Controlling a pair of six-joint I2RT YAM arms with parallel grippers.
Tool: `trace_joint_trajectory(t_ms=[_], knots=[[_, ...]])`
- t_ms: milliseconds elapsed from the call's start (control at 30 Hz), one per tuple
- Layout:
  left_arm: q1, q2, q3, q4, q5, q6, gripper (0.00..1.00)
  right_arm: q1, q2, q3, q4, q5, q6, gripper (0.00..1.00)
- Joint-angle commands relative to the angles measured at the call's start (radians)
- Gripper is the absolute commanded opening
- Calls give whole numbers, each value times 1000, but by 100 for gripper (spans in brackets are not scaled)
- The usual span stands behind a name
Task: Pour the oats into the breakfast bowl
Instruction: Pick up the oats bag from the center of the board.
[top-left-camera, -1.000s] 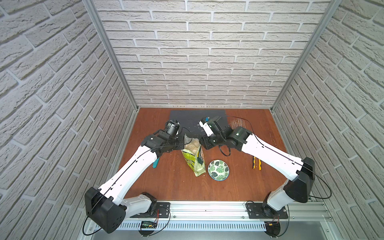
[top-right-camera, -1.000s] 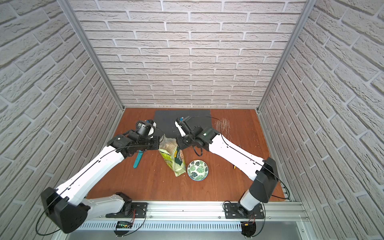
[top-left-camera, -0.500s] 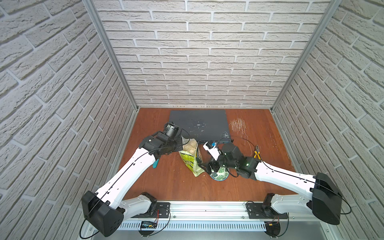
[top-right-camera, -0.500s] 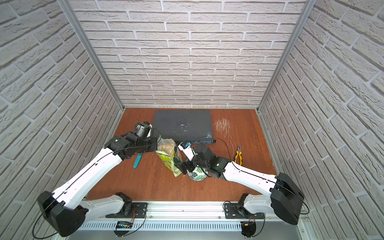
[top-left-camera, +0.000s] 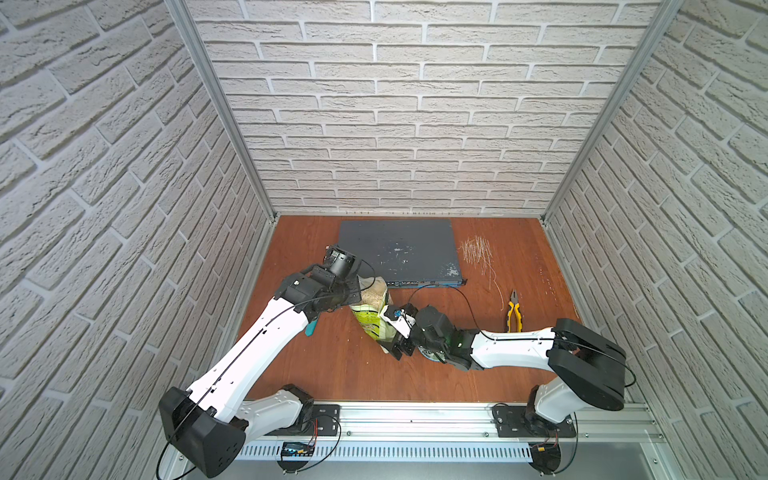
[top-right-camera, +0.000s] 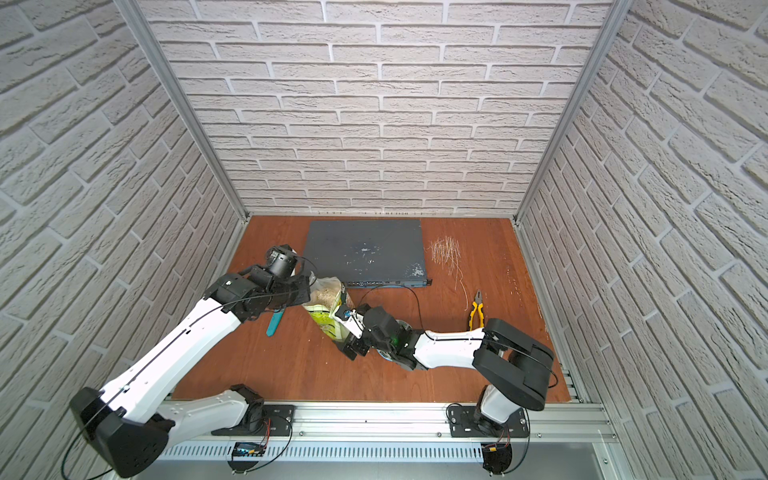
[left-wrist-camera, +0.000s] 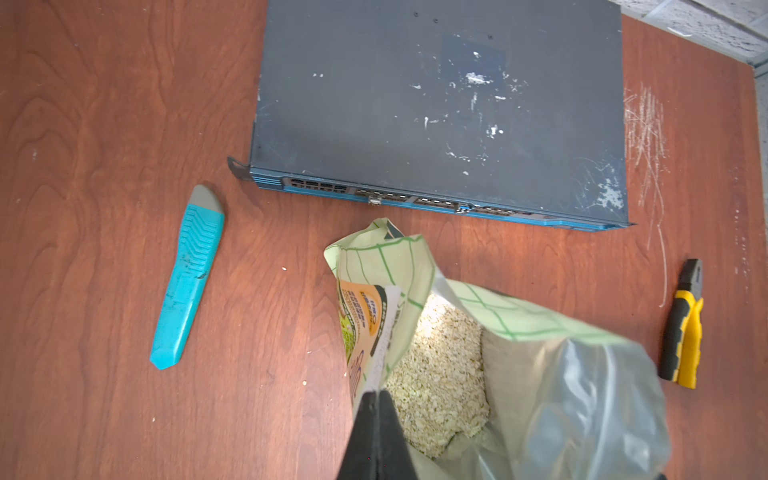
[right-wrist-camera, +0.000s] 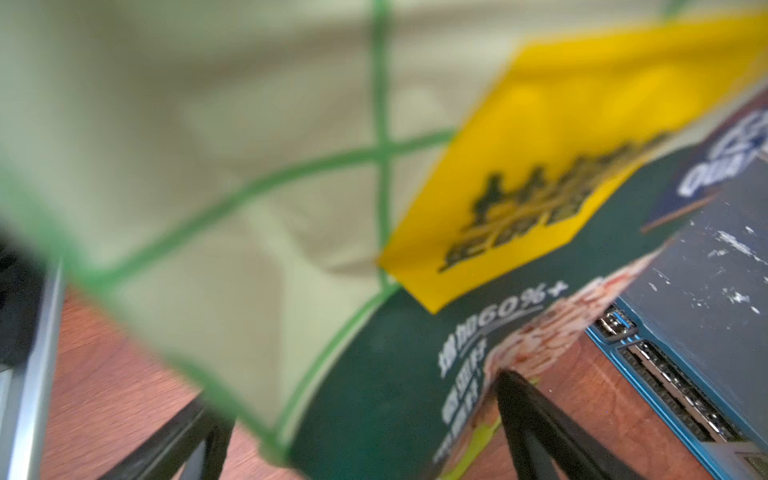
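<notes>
I will grab the oats pouch with my right gripper by its printed lower part (top-left-camera: 373, 323), so the pouch's open top stays free to pour.
The light-green oats pouch (top-left-camera: 370, 316) (top-right-camera: 326, 309) stands upright with its top open, and beige oats (left-wrist-camera: 440, 374) show inside. My left gripper (left-wrist-camera: 378, 392) is shut on the pouch's top edge (top-left-camera: 359, 291). My right gripper (top-left-camera: 391, 336) (top-right-camera: 346, 334) is open and low at the pouch's base. Its fingers (right-wrist-camera: 536, 415) straddle the printed lower part of the pouch (right-wrist-camera: 291, 208). The breakfast bowl lies under my right wrist; only a sliver of its rim (top-left-camera: 430, 358) shows.
A dark flat network switch (top-left-camera: 399, 253) lies just behind the pouch. A teal cutter (left-wrist-camera: 187, 278) lies to the pouch's left, partly under my left arm. Yellow-handled pliers (top-left-camera: 514, 311) and a scatter of thin table scratches (top-left-camera: 478, 253) are at the right.
My right arm has swung from beside the pouch's top down to its base, over the bowl, and its jaws have opened wide. The left gripper has kept its hold on the pouch.
</notes>
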Motion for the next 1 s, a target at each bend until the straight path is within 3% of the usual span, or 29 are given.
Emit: trace_joint_trajectory(t_ms=[0, 267, 400, 500, 633, 733, 900, 967], knots=[[2, -22, -2, -33, -44, -8, 0, 1, 58, 15, 68, 34, 0, 99], [23, -26, -19, -69, -64, -12, 0, -34, 119, 21, 120, 15, 81, 100], [29, -25, -19, -84, -77, -10, 0, -36, 151, 73, 77, -19, 82, 92], [32, -24, -21, -102, -106, -7, 0, -51, 179, 98, 41, -39, 97, 78], [46, -23, -22, -139, -142, 0, 0, -95, 199, 112, 8, -94, 156, 45], [54, -29, -20, -166, -177, 1, 0, -112, 199, 119, -13, -103, 165, 26], [65, -59, -15, -206, -219, -2, 0, -124, 188, 140, -42, -100, 133, 4], [66, -77, -18, -201, -218, -1, 0, -128, 173, 149, -40, -100, 112, 3]])
